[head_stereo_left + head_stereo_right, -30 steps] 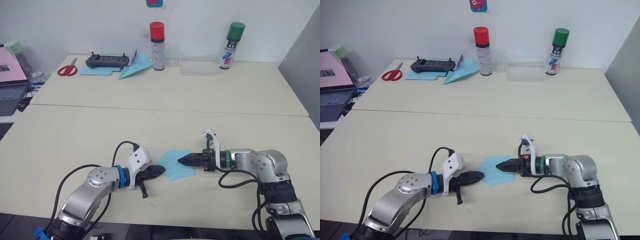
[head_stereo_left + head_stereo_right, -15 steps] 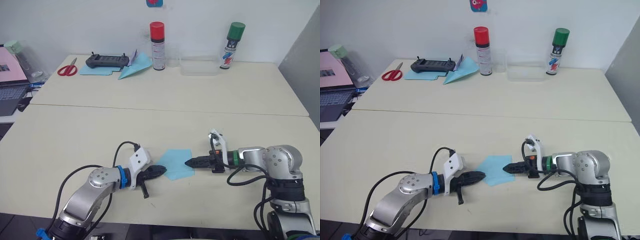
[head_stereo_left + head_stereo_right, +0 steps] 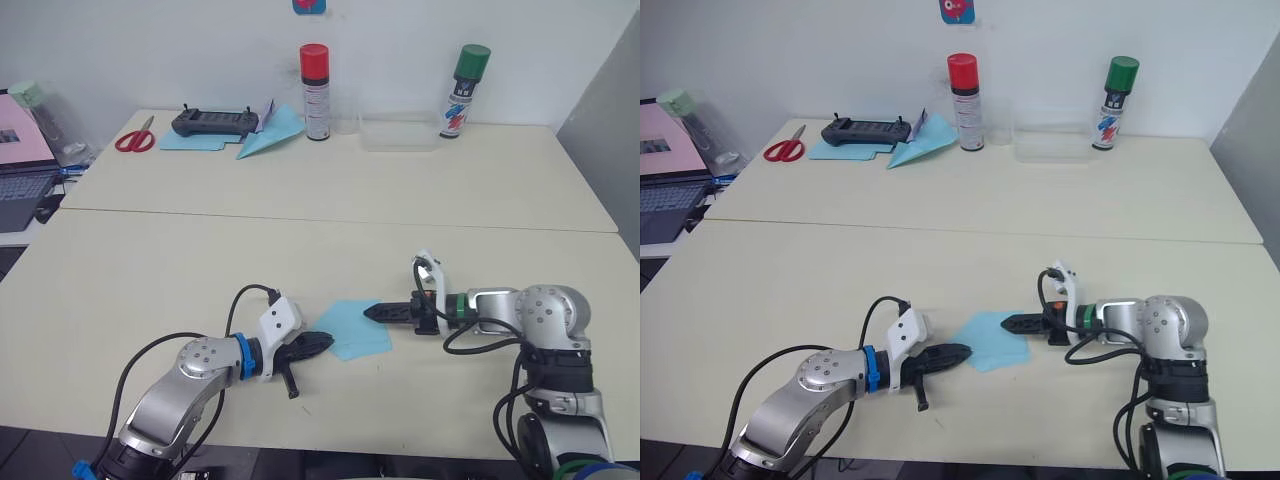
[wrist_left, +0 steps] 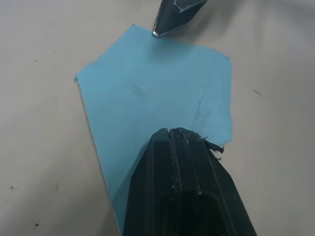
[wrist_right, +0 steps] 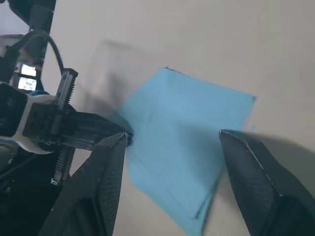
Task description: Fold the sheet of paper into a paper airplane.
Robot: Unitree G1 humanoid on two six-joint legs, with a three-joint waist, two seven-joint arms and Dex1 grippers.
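Observation:
The right gripper grips the light blue paper by its side edge [image 3: 387, 325] next, for the next fold of the paper airplane.
The sheet of paper [image 3: 352, 328] lies flat near the table's front edge, light blue, with creases and one angled corner. My left gripper [image 3: 318, 343] is shut, and its tip rests on the sheet's left edge [image 4: 152, 93]. My right gripper [image 3: 370, 312] is open over the sheet's right side, its fingers [image 5: 106, 162] spread wide above the paper [image 5: 182, 147] with nothing between them. A folded paper airplane is in view at the back left.
Along the back of the table [image 3: 330, 240] stand a red-capped spray can [image 3: 314, 90], a green-capped spray can [image 3: 460, 90] and a clear container [image 3: 398, 133]. At the back left lie a black controller [image 3: 214, 122], red scissors [image 3: 134, 138], the blue paper airplane [image 3: 268, 135] and a laptop [image 3: 20, 175].
My right gripper drew back a little to the right, then came slightly left again, its tip staying over the sheet's right side. The left gripper and the sheet have stayed put.

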